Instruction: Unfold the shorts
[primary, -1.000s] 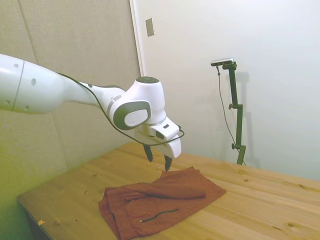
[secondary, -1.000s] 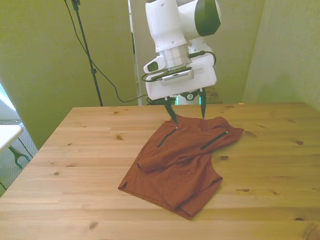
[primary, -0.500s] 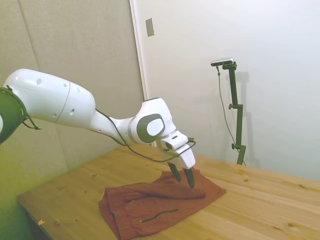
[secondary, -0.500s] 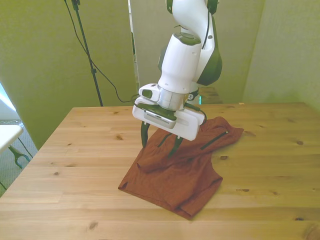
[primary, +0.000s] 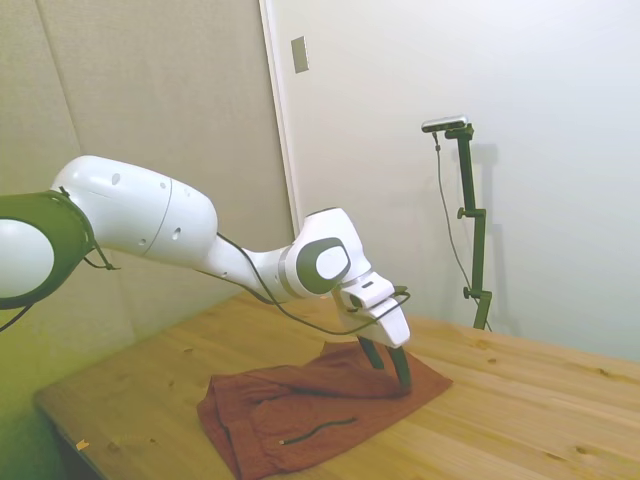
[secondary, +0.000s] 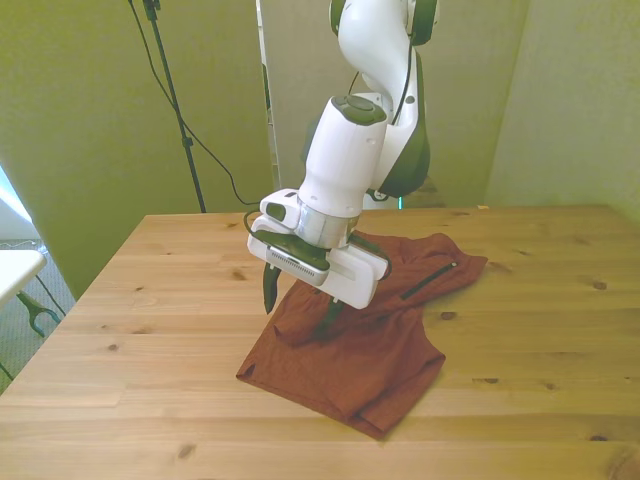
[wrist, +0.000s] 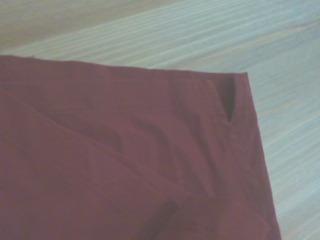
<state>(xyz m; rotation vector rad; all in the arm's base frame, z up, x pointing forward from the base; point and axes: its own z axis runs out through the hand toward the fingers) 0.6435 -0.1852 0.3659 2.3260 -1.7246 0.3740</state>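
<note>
I need to unfold the shorts, so I should next use my gripper to grab the folded-over fabric by its loose corner (wrist: 252, 220).
The rust-brown shorts (secondary: 380, 345) lie folded on the wooden table (secondary: 150, 300), with a dark zipper line (secondary: 428, 277) near their far end. In the side view the shorts (primary: 300, 410) spread under the arm, another zipper line (primary: 320, 432) facing the camera. My gripper (secondary: 300, 303) is open and low over the folded edge on the front view's left. One finger (secondary: 269, 291) hangs just off the cloth and the other finger (secondary: 330, 316) is down on it. In the side view the gripper (primary: 386, 364) reaches the fabric's far part. The wrist view shows a hem corner of the shorts (wrist: 125, 150) with a small slit (wrist: 228, 100).
Bare wood of the table (wrist: 280, 60) surrounds the shorts. A black cable and pole (secondary: 175, 110) stand behind the table's far edge at the front view's left. Walls close in behind the table.
The gripper has come from above the waistband end down and across to the folded edge at the front view's left. It stays open. The shorts have not visibly moved.
</note>
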